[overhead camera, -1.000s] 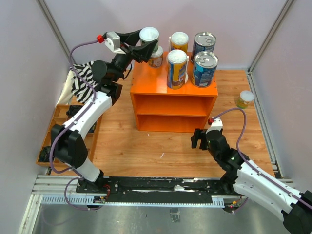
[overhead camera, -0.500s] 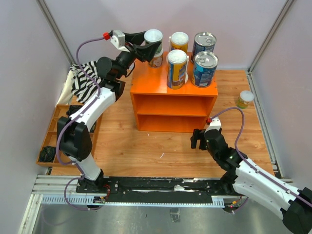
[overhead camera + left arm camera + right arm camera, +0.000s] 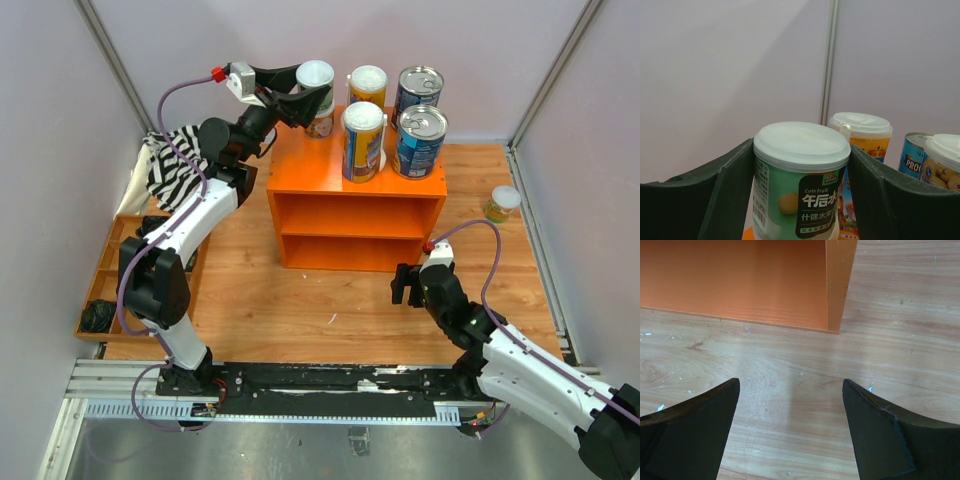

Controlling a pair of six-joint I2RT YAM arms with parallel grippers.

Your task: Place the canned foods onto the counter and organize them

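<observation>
The green-labelled can is upright right above the other small can and would stand on it, so my left gripper needs to open its fingers.
My left gripper (image 3: 313,88) is shut on a small green-labelled can with a white lid (image 3: 790,195), its fingers (image 3: 725,195) pressed to both sides. It holds the can (image 3: 314,73) over the back left corner of the orange counter (image 3: 300,170), right above another small can (image 3: 320,122). I cannot tell whether the two touch. Two tall yellow-and-blue cans (image 3: 362,140) (image 3: 368,85) and two wide blue cans (image 3: 420,140) (image 3: 418,92) stand on the counter top. My right gripper (image 3: 405,285) hangs open over the wood floor, in front of the counter's lower shelf (image 3: 740,280).
One small yellow-green can (image 3: 503,203) stands on the floor at the far right, near the wall. A brown compartment tray (image 3: 110,265) lies along the left, with a striped cloth (image 3: 170,165) behind it. Grey walls close in both sides and the back.
My left gripper has moved slightly right with the green can, nearer the yellow can. The right arm has hardly moved.
</observation>
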